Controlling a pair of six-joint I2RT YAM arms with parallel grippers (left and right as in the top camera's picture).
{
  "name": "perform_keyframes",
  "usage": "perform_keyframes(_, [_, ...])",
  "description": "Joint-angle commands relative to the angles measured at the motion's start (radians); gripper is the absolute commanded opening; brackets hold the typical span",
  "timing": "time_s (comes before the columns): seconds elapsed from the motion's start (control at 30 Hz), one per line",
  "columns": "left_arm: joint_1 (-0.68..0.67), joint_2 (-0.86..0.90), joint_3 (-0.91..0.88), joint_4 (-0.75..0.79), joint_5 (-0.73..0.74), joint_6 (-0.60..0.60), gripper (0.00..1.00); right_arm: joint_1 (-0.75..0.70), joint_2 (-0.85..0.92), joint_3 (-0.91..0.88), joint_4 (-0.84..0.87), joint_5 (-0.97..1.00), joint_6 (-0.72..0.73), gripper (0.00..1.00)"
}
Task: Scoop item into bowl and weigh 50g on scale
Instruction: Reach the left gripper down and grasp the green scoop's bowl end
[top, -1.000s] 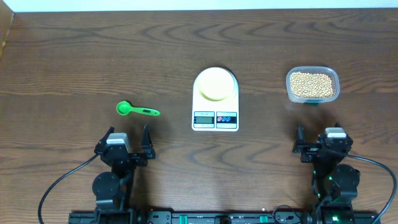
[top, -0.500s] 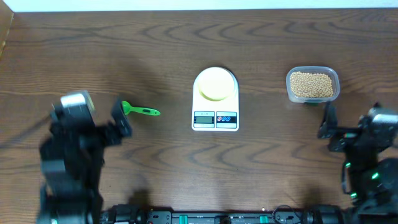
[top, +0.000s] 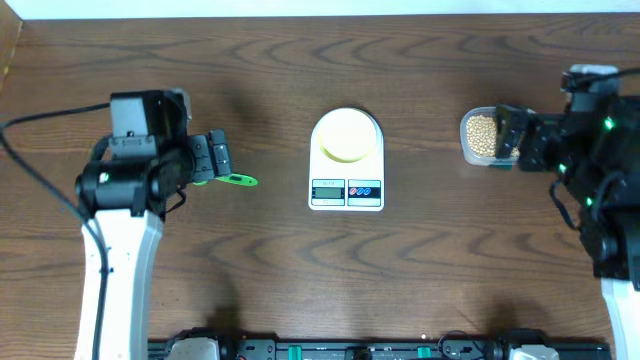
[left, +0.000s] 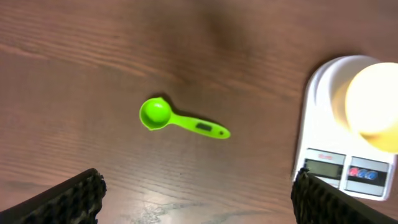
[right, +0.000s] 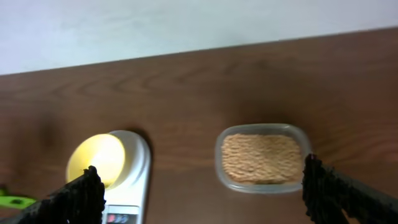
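Note:
Next, my left gripper takes hold of the green scoop by its bowl end (top: 201, 181) (left: 156, 114), which leaves the handle free to hand over to my right gripper.
The tan beans (top: 481, 132) fill a clear plastic tub (top: 468, 153) at the right; they also show in the right wrist view (right: 261, 155). The pale yellow bowl (top: 346, 134) sits empty on the white scale (top: 346, 192) at the centre. A green scoop (top: 233, 180) lies left of the scale and shows whole in the left wrist view (left: 177, 120). My left gripper (top: 212, 158) is open and empty, raised over the scoop's bowl end. My right gripper (top: 522, 140) is open and empty, raised over the tub's right part, which it hides.
The left wrist view shows the bowl (left: 373, 106) and the scale (left: 329, 168) at its right edge. The right wrist view shows them at lower left, bowl (right: 96, 158) on scale (right: 134, 186), with the table's far edge and a white wall beyond.
Both arms lifted from the front edge and moved toward the back. The left gripper went up to the scoop, the right gripper up to the tub. Nothing was grasped.

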Motion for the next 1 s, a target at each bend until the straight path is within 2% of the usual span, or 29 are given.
perform_keyframes(0.0, [0.044,0.097,0.015,-0.013,-0.091,-0.093,0.98,0.006,0.053,0.014,0.006,-0.118,0.063,0.99])
perform_keyframes(0.17, [0.166,0.240,0.015,0.023,-0.010,-0.111,0.98,0.006,0.093,0.014,0.010,-0.274,0.061,0.99])
perform_keyframes(0.37, [0.263,0.395,0.015,0.122,-0.005,-0.113,0.98,0.036,0.098,0.014,0.009,-0.278,0.061,0.99])
perform_keyframes(0.6, [0.260,0.509,0.015,0.141,-0.005,-0.014,0.98,0.056,0.098,0.014,0.005,-0.206,0.061,0.99])
perform_keyframes(0.73, [0.243,0.546,0.014,0.146,-0.005,0.081,0.98,0.057,0.098,0.014,0.006,-0.206,0.062,0.99])
perform_keyframes(0.87, [0.243,0.565,0.014,0.158,-0.021,0.098,0.99,0.056,0.098,0.014,0.006,-0.206,0.062,0.99])
perform_keyframes(0.97, [0.242,0.573,0.014,0.165,-0.043,0.109,0.89,0.056,0.098,0.014,0.007,-0.204,0.062,0.99])
